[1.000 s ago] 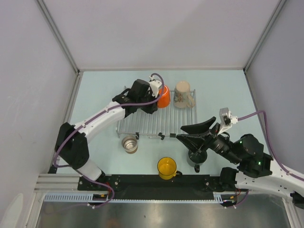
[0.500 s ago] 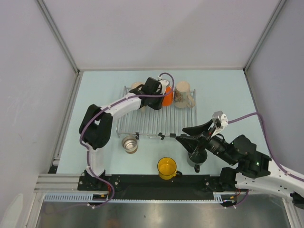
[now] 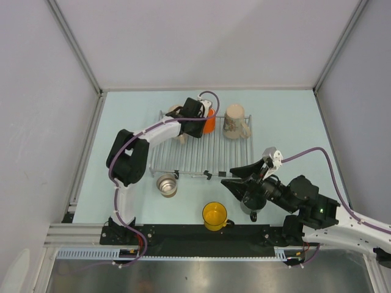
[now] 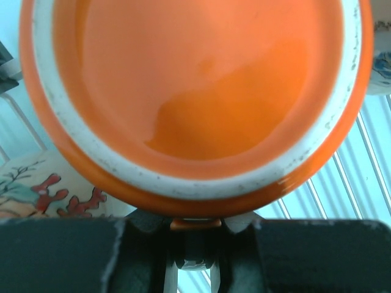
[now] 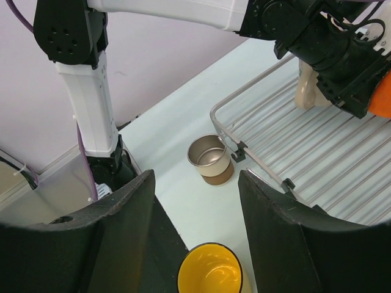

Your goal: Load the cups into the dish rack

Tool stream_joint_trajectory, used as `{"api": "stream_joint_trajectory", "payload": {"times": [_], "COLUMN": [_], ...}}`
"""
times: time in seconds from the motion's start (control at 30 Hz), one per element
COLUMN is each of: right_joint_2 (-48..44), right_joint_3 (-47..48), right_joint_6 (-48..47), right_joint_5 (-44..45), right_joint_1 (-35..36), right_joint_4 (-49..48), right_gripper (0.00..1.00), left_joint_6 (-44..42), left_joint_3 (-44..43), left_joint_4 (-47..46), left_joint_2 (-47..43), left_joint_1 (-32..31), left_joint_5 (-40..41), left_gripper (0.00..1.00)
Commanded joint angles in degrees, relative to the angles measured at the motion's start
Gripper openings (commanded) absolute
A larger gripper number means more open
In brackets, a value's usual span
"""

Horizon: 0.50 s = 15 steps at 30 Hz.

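My left gripper opens now, since the orange mug is upside down on the dish rack and would remain there between the beige mugs.
My left gripper (image 3: pixel 198 114) is shut on the handle of the orange mug (image 3: pixel 210 121) over the back of the dish rack (image 3: pixel 201 155). In the left wrist view the orange mug (image 4: pixel 195 91) fills the frame, its handle pinched in my left gripper (image 4: pixel 195 227). One beige mug (image 3: pixel 235 122) stands on the rack; another beige mug (image 3: pixel 175 112) is half hidden behind the left wrist. My right gripper (image 3: pixel 227 176) is open, high over the table's front, with the dark grey mug (image 3: pixel 253 204) partly under it. The yellow mug (image 5: pixel 211 268) and the steel cup (image 5: pixel 209 160) lie ahead of my right gripper (image 5: pixel 195 183).
On the table in front of the rack stand the steel cup (image 3: pixel 166 184) and the yellow mug (image 3: pixel 215 215). Black clips (image 5: pixel 239 149) sit on the rack's near rail. The left arm (image 3: pixel 131 152) arches over the rack's left side. Grey walls enclose the table.
The left arm has come down and carried the orange mug slightly toward the back of the rack. The right arm has slid left and nearer, its jaws still open.
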<state>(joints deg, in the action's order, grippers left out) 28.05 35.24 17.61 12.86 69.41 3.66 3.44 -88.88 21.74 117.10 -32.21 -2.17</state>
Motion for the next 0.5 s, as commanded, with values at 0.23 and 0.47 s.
{"api": "stream_joint_trajectory", "payload": {"times": [0.23,0.47], "right_joint_2": [-0.9,-1.16], "right_joint_3": [-0.79,-1.23], "right_joint_6": [-1.52,-0.91], "right_joint_5": [-0.64,-1.09], "right_joint_1": [-0.59,-1.73], "right_joint_4": [-3.22,-3.22], "right_gripper": [0.62,0.63], "left_joint_6": [0.34,-1.33], "left_joint_3": [-2.61,-2.79], "left_joint_4": [-3.72,-0.47], "left_joint_2": [0.94,1.29], "left_joint_1": [-0.75,-2.68], "left_joint_5": [-0.81,-1.43], "left_gripper": [0.05,0.5]}}
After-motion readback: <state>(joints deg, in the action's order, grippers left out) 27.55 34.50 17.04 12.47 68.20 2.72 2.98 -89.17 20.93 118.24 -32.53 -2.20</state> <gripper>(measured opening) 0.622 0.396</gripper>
